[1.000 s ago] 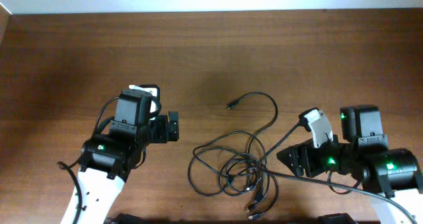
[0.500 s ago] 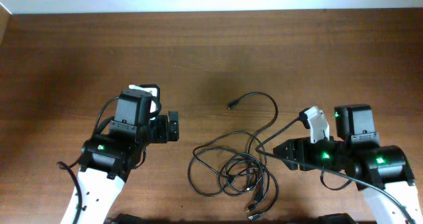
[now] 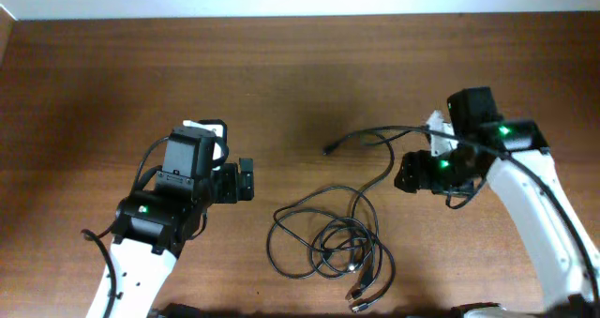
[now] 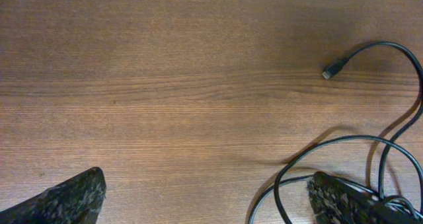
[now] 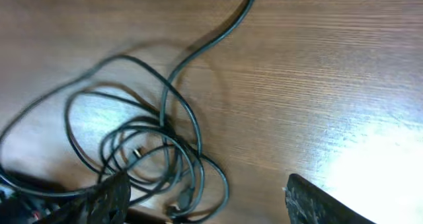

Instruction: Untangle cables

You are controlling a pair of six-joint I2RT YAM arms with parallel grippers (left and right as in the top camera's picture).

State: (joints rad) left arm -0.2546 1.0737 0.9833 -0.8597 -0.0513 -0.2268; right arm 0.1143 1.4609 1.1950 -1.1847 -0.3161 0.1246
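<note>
My right gripper needs to take hold of a single piece of the bunched cables near a cable's plug end next, to pull one cable free and untangle it.
The cables (image 3: 328,245) are thin black cords bunched in loose overlapping loops at the front middle of the table. One strand runs up to a small plug (image 3: 327,151). My left gripper (image 3: 246,179) is open and empty, left of the bunch. In the left wrist view its fingers (image 4: 205,204) frame bare wood, with the plug (image 4: 328,71) and a loop near the right finger. My right gripper (image 3: 409,173) is open and empty, to the right of the strand. In the right wrist view its fingers (image 5: 215,204) hang over the bunch (image 5: 142,148), with loops by the left finger.
The wooden table (image 3: 300,65) stretches to a pale wall edge at the back. The right arm's thicker black cable (image 3: 422,132) arcs over the table beside the thin strand. Several plug ends (image 3: 361,295) lie at the front edge.
My right arm has swung from the front right corner up and back, bringing its gripper beside the upper cable strand. The left arm and the cables have not moved.
</note>
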